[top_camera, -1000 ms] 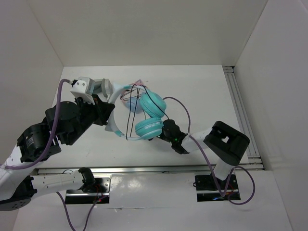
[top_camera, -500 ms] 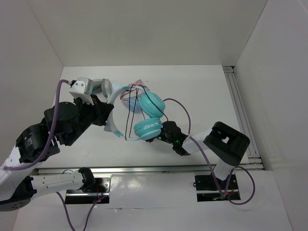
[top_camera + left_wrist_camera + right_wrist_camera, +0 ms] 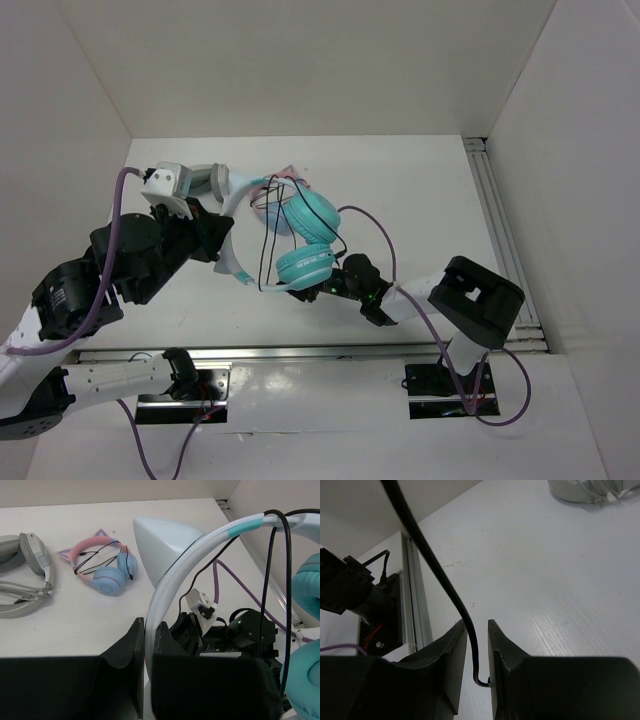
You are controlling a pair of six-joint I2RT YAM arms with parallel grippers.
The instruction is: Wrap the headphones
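My right gripper grabs the cable [image 3: 436, 567] by its unwound tail [image 3: 475, 659] next, since that leaves the headband and cups free to take another loop.
The headphones are lifted off the table, with two teal ear cups [image 3: 310, 213] and a pale cat-ear headband [image 3: 233, 205]. My left gripper [image 3: 222, 243] is shut on the headband [image 3: 172, 585], the band pinched between its fingers [image 3: 135, 645]. The thin black cable [image 3: 264, 250] loops over the cups and band. My right gripper [image 3: 326, 287] sits just under the lower cup [image 3: 304, 265]. Its jaws are nearly closed with the cable [image 3: 436, 567] running between them. The teal cups also show at the right edge of the left wrist view [image 3: 307, 575].
Pink-band blue-cup headphones [image 3: 106, 572] and grey-white headphones [image 3: 27, 575] lie on the white table [image 3: 420, 200] behind the raised pair. A metal rail [image 3: 500, 230] runs along the table's right side. White walls enclose the table.
My right gripper has moved left, closer under the lower teal cup, with the cable still loose between its jaws. The headphones have shifted slightly left. The left gripper keeps its hold.
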